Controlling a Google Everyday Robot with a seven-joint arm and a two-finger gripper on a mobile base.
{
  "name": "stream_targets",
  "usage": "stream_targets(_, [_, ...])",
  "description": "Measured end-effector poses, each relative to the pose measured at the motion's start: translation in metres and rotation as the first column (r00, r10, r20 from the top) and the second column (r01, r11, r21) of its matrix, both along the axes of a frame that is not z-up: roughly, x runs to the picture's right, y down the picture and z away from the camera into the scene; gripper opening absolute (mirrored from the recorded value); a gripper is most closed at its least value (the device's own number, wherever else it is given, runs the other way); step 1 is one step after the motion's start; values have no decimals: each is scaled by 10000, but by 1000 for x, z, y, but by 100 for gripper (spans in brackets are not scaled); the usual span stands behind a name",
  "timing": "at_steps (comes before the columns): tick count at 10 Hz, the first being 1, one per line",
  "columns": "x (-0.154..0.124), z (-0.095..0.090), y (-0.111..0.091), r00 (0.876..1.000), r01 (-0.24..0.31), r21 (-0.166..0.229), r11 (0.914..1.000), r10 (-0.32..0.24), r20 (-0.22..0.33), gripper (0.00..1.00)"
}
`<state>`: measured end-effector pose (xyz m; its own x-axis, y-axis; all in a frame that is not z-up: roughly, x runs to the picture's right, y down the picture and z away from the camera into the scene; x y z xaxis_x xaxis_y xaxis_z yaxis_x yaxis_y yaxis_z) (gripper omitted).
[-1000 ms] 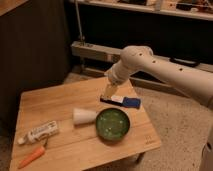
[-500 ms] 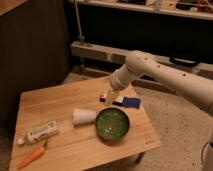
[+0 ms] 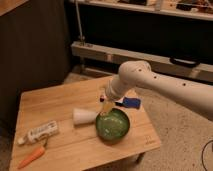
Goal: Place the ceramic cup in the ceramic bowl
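Next, my gripper grabs the white ceramic cup by its tapered body (image 3: 86, 116) to set the cup in the green ceramic bowl.
The ceramic cup (image 3: 82, 116), small, white and tapered, lies on its side on the wooden table (image 3: 55, 102), just left of the ceramic bowl. That bowl (image 3: 113, 125) is green inside with a dark rim and stands near the table's right front. My gripper (image 3: 105, 103) hangs from the white arm (image 3: 150, 82) above the bowl's far rim, a little up and right of the cup. Its fingers stand open and hold nothing.
A white toothpaste tube (image 3: 41, 132) and an orange carrot (image 3: 31, 157) lie at the table's front left. A blue object (image 3: 131, 103) lies behind the bowl, partly under the arm. Dark cabinets and a metal rail stand behind the table.
The arm has swung left and lower, bringing the gripper from above the blue object to the bowl's far rim, closer to the cup. Cup and bowl have not moved.
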<state>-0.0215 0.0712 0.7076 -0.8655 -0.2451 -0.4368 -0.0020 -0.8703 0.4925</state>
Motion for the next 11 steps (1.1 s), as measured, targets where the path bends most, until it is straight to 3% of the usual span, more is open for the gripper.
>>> stream_targets(2, [-20,3,13,10000,78,78,9999,-78,-5,80])
stream_targets(5, [-67,32,23,9975,374,259,9990,-388,591,80])
stream_targets(9, [-97,91,46,9910,678,-326,9972,-636,1177,80])
stream_targets(11, [-110,111,55,9888,795,-714,9943,-695,1324,80])
